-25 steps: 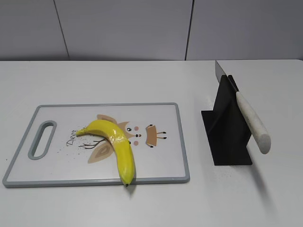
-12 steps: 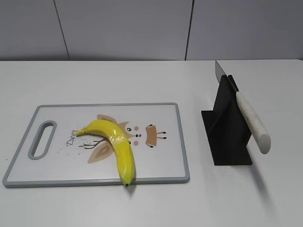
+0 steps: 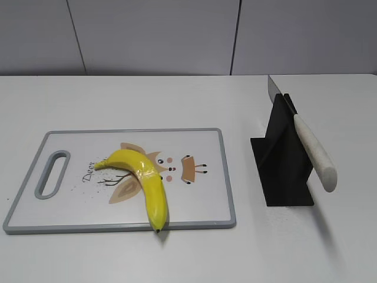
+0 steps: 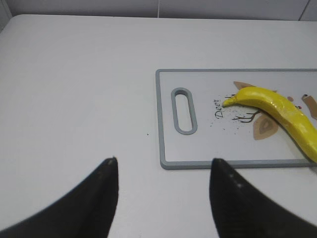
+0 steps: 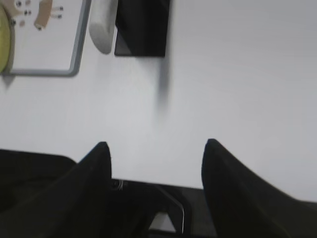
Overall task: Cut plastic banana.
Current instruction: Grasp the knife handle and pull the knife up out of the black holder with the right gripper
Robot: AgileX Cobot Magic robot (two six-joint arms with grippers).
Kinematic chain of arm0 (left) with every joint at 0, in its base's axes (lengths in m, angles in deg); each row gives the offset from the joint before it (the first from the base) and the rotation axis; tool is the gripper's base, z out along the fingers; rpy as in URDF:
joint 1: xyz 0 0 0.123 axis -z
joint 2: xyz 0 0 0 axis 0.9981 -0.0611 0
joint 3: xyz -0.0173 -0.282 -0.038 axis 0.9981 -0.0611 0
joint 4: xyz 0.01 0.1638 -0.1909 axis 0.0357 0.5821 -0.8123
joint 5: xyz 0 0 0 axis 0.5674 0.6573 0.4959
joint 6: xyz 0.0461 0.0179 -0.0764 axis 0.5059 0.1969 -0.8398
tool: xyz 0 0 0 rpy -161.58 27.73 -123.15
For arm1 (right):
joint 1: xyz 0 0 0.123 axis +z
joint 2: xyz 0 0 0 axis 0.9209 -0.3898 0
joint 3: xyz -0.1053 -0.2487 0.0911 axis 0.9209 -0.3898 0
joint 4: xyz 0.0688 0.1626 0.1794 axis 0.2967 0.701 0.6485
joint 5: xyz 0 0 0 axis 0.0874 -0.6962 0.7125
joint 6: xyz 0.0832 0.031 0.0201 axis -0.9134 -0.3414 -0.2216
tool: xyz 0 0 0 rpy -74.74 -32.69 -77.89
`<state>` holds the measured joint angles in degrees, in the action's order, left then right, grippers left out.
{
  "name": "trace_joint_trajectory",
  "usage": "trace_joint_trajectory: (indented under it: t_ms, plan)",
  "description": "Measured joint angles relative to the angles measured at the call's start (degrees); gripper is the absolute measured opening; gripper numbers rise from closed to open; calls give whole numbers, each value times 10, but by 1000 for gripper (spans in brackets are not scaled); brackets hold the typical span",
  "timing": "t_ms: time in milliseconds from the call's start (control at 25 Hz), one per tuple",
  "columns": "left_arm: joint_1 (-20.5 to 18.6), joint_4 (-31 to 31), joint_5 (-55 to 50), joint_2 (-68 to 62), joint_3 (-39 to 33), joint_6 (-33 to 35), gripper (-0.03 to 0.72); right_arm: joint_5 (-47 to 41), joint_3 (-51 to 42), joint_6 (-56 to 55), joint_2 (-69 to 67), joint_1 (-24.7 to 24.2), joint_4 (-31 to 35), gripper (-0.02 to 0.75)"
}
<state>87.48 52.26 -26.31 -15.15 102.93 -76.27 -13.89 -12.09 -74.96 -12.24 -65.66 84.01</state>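
Note:
I will next grab the knife by its white handle [image 3: 315, 152] with my right gripper, because the knife's bare blade [image 3: 274, 88] sticks out past the black stand.
The plastic banana [image 3: 144, 180] is bright yellow and curved. It lies on a white cutting board [image 3: 200, 200] with a grey rim, its dark tip at the board's front edge. It also shows in the left wrist view [image 4: 282, 111]. A knife [image 3: 311, 148] with a white handle rests in a black stand [image 3: 283, 159] to the right of the board. My left gripper [image 4: 163, 161] is open and empty over bare table, left of the board's front corner. My right gripper [image 5: 154, 144] is open and empty near the table's front edge. Neither gripper shows in the exterior view.
The cutting board [image 4: 168, 119] has a slot handle [image 3: 52, 173] at its left end. In the right wrist view the knife handle [image 5: 102, 25] and the stand [image 5: 143, 29] lie at the top, with the table's dark front edge below.

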Motion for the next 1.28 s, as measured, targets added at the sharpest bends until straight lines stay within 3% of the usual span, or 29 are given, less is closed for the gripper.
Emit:
trace_joint_trajectory:
  t_ms: [320,720,1080,1280]
  plan:
    - [0,0,0,0,0,0,563,-62,105,0,-207,5,6,484]
    - [0,-1,0,0,0,0,562,-63,199,-62,-371,158,-39,484]
    - [0,-1,0,0,0,0,562,-63,267,-70,-516,203,-22,484]
    - [0,-1,0,0,0,0,562,-48,299,-102,-587,239,-55,484]
